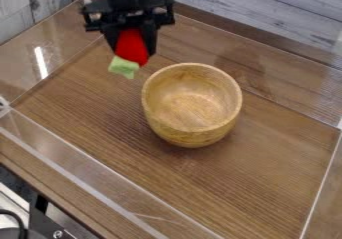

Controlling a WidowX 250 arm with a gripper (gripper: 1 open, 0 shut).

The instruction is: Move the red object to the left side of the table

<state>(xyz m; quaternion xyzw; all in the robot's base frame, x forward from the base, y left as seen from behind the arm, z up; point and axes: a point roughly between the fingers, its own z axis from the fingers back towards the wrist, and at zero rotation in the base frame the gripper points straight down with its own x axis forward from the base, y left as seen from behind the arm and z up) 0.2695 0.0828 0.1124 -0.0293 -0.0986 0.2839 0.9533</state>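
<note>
My gripper should hold the red fruit and move it about 11 cm across, away from the bowl, and about 8 cm down to the table before letting go; the light green leafy end [123,67] is still above the table, so the fruit would fall if released now.
The red object [130,49], a small bright red toy fruit with a light green leafy end pointing down, hangs above the dark wood-grain table [254,173], left of the bowl. My black gripper [128,31] is shut on its upper part and holds it in the air. The fruit's top is hidden between the fingers.
A light wooden bowl [193,103] stands at the table's middle, just right of the held fruit. Clear acrylic walls [80,153] run along the table's edges. A small clear stand sits at the back left, partly behind the arm.
</note>
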